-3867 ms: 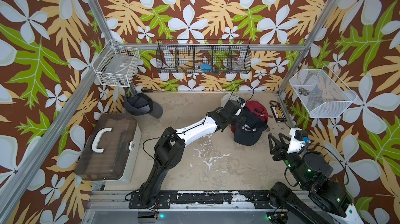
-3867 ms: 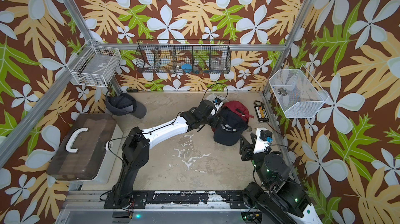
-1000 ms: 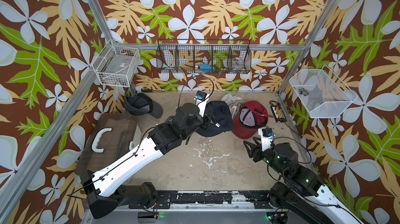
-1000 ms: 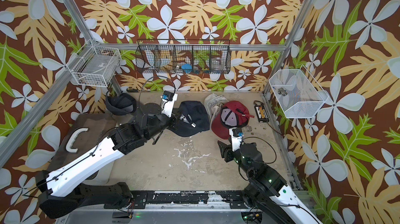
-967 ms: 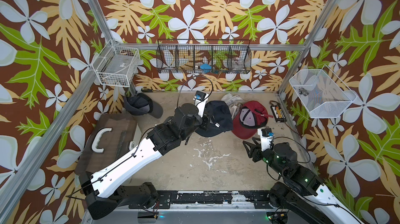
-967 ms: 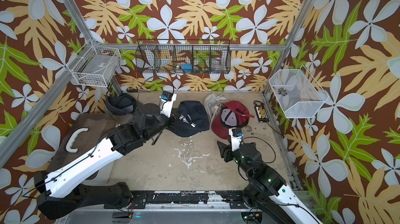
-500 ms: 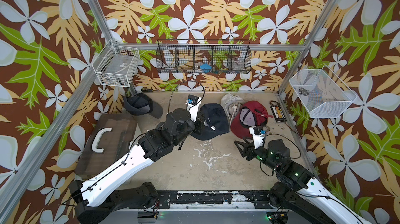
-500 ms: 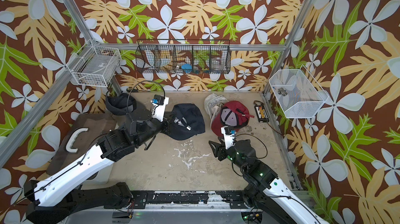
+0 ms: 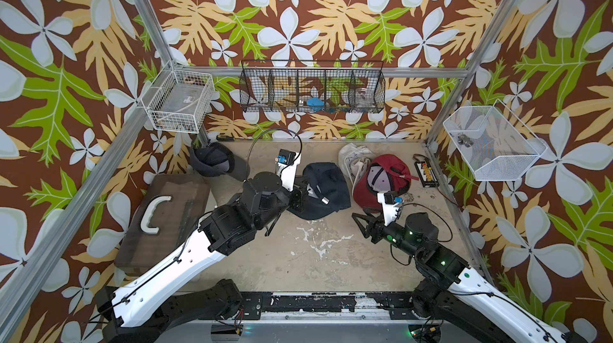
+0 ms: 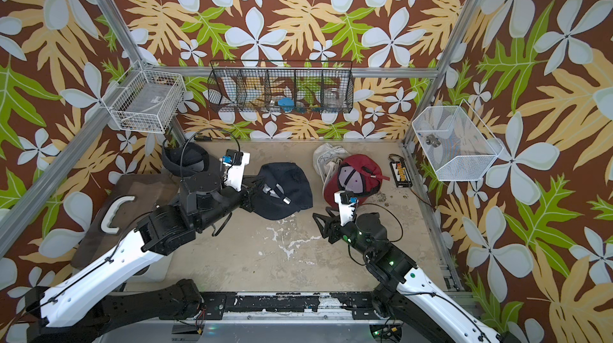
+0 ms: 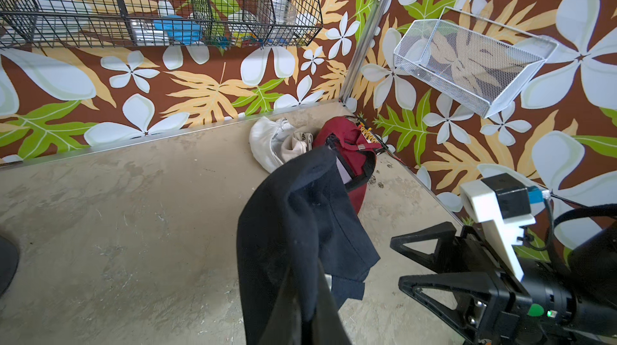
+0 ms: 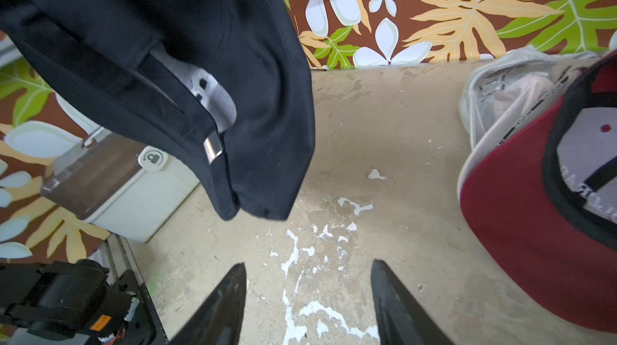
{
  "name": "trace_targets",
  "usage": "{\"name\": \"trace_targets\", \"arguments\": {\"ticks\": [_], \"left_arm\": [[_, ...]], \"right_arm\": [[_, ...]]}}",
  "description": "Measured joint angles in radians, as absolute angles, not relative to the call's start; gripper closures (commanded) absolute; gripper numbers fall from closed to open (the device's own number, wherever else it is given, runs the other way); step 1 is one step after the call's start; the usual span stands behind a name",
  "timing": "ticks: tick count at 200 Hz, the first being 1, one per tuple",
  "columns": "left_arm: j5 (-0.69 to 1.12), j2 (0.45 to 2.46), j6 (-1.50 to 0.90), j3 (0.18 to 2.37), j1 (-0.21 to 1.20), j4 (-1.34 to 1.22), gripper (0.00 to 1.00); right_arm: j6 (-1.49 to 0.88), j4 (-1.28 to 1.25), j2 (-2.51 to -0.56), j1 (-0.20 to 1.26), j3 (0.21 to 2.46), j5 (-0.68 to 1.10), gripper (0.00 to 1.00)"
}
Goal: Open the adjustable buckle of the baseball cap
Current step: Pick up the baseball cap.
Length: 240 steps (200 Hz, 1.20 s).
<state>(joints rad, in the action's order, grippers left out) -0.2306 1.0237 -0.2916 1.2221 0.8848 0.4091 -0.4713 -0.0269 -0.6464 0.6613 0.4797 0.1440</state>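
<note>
My right gripper takes hold of the black baseball cap (image 9: 331,185) by the cap's free edge next, opposite my left gripper, leaving the strap's buckle free.
The black baseball cap (image 9: 331,185) (image 10: 292,188) hangs over the middle of the table from my left gripper (image 9: 300,193) (image 10: 254,192), which is shut on the cap's rim at the back. In the left wrist view the dark fabric (image 11: 300,220) drapes over the shut gripper (image 11: 310,300). The strap's small metal buckle (image 9: 325,201) (image 10: 286,199) (image 12: 213,147) shows closed on the strap. My right gripper (image 9: 360,225) (image 10: 320,223) (image 12: 307,263) is open and empty, low over the table. It sits to the right of the cap and points at it.
A red cap (image 9: 381,178) lies upside down at the back right, partly on a white cap (image 9: 353,159). Another dark cap (image 9: 212,160) sits at the back left. A brown-lidded box (image 9: 162,218) fills the left side. Wire baskets (image 9: 311,90) hang on the walls.
My left arm has carried the black cap leftward, away from the red cap. My right arm has swung left toward the table's middle, its gripper staying open.
</note>
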Motion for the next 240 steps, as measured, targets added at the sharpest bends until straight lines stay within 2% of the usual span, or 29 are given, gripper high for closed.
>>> {"name": "trace_targets", "arguments": {"ticks": [146, 221, 240], "left_arm": [[-0.195, 0.955, -0.334, 1.179, 0.885, 0.416, 1.0], [-0.171, 0.947, -0.338, 1.171, 0.885, 0.415, 1.0], [-0.167, 0.944, -0.338, 1.17, 0.885, 0.414, 1.0]], "right_arm": [[-0.603, -0.294, -0.754, 0.646, 0.43, 0.251, 0.39], [-0.702, -0.427, -0.819, 0.627, 0.405, 0.346, 0.42], [-0.707, -0.445, -0.824, 0.627, 0.397, 0.366, 0.46]]}}
